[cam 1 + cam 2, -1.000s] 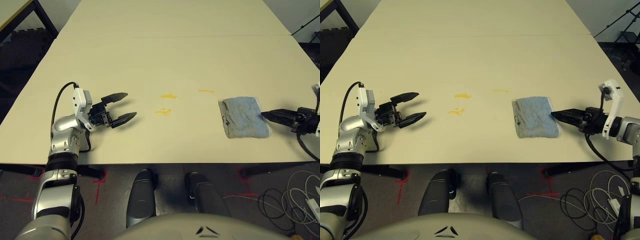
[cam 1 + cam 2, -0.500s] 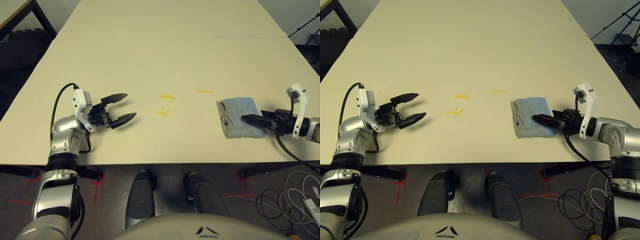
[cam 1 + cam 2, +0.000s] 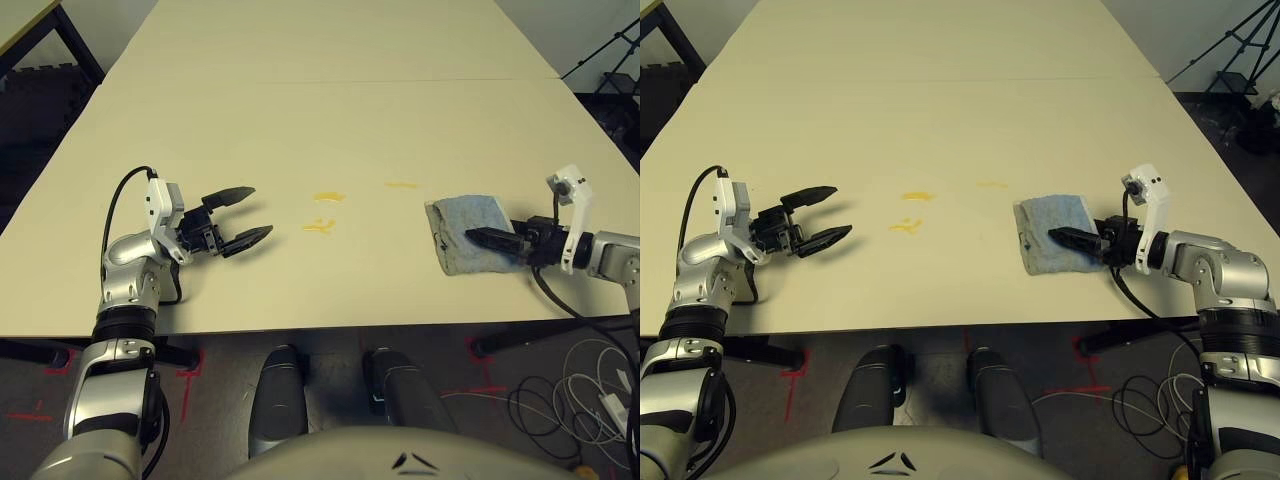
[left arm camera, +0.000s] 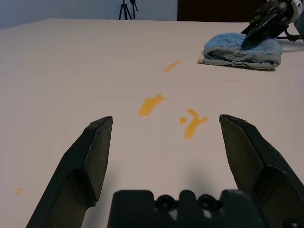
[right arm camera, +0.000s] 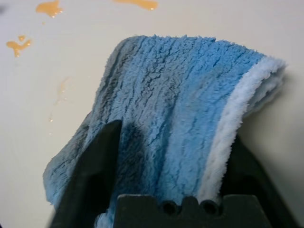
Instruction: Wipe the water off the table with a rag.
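Next, my right gripper needs to pick up the rag [image 5: 180, 104] by its white hem edge [image 5: 228, 128], which stands up, to wipe the yellowish liquid off the table.
The blue rag [image 3: 455, 232] lies flat on the beige table [image 3: 330, 110], near its front right. My right gripper [image 3: 478, 238] reaches over the rag from the right. In the right wrist view it is open, with the rag [image 5: 180, 104] lying between its fingers [image 5: 97, 161]. Three yellowish smears [image 3: 330, 196] [image 3: 320, 227] [image 3: 402, 184] sit left of the rag, mid-table. My left gripper [image 3: 262, 210] rests open at the front left, pointing at the smears [image 4: 151, 104], nothing in it.
A thin seam [image 3: 300, 80] crosses the table far behind the work area. A tiny orange droplet [image 4: 18, 191] lies near my left gripper. Cables [image 3: 590, 380] lie on the floor at the right, beyond the table's front edge.
My right gripper has moved left from the rag's right edge to over the rag. The camera has shifted slightly. The left arm has not moved.
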